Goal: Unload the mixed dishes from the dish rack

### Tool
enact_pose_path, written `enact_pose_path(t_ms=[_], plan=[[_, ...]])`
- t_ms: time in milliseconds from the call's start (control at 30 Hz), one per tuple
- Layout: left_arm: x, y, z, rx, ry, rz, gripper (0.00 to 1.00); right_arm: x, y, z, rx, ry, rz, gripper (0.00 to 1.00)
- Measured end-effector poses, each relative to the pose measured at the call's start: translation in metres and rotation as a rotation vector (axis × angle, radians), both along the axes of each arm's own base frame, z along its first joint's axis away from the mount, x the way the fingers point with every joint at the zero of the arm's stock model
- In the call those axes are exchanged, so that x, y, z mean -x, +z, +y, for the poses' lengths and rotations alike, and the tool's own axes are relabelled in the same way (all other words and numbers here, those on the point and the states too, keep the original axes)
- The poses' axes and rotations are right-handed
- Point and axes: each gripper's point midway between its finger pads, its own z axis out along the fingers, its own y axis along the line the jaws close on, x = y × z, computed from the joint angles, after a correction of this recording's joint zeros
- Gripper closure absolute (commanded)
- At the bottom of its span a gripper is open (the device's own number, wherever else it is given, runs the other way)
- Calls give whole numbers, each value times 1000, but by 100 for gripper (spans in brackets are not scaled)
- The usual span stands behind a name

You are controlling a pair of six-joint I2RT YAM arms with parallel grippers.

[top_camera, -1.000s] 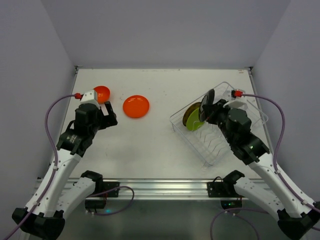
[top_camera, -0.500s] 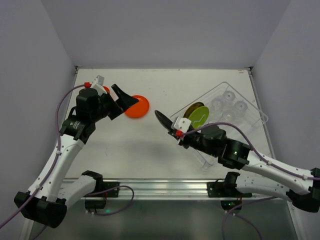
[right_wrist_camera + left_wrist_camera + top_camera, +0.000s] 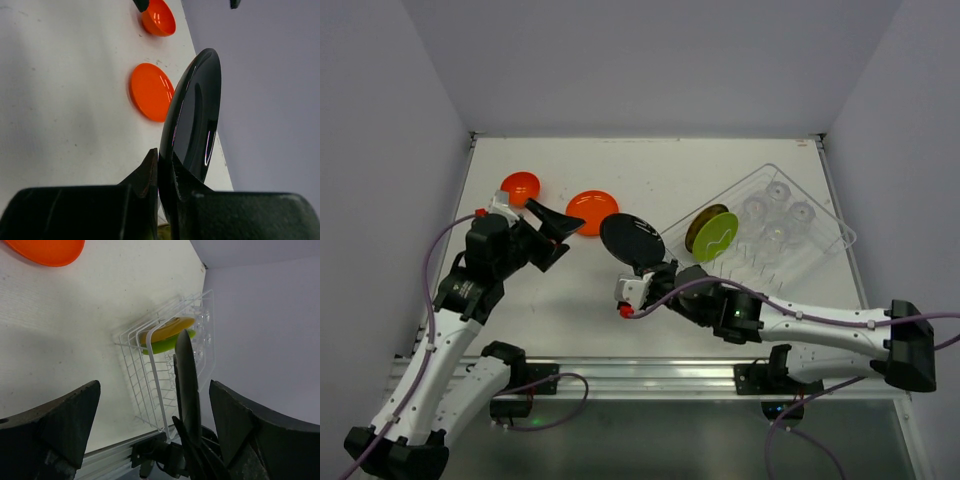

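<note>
The left gripper would miss the dark plate if it closed now, because there is a gap between its fingers and the plate's near rim. It should lower about 4 cm first, while the right gripper brings the plate over to it, then close on the rim.
My right gripper (image 3: 648, 272) is shut on the rim of the dark plate (image 3: 632, 240) and holds it upright above the table's middle; it also shows in the right wrist view (image 3: 192, 120). My left gripper (image 3: 557, 235) is open and empty, just left of that plate, which stands edge-on (image 3: 187, 375) between its fingers' line of sight. The orange plate (image 3: 592, 212) and the orange-red bowl (image 3: 520, 186) lie on the table at the back left. The dish rack (image 3: 810, 250) at the right holds the brown-yellow plate (image 3: 699, 226), the lime green plate (image 3: 717, 237) and several clear cups (image 3: 770, 215).
The side walls of the enclosure stand close on the left and right. The metal rail with the arm bases (image 3: 650, 375) runs along the near edge. The rack sits at an angle near the right wall.
My right arm has lifted the dark plate out of the rack and swung it left to the table's middle. My left arm has left the bowl and turned its open gripper toward the plate.
</note>
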Motion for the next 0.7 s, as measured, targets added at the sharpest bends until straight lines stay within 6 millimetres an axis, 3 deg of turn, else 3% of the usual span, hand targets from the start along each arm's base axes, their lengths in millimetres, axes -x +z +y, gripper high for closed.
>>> enact_pose_path(t_ms=[233,500,633,667,700], plan=[[2,3,4,30,42,3,5,-3,-12,24,107,-3,-119,100],[0,-22,7,2,61,61,10,-8,-5,41,161,6,-249,100],[-3,-29,8,-21,63,75,24,-11,-10,51,217,22,-303,100],[-4,-31,8,-28,64,79,32,-12,-11,53,230,26,-314,100],[-5,-32,9,-34,65,79,48,-12,-13,55,244,30,-323,100]])
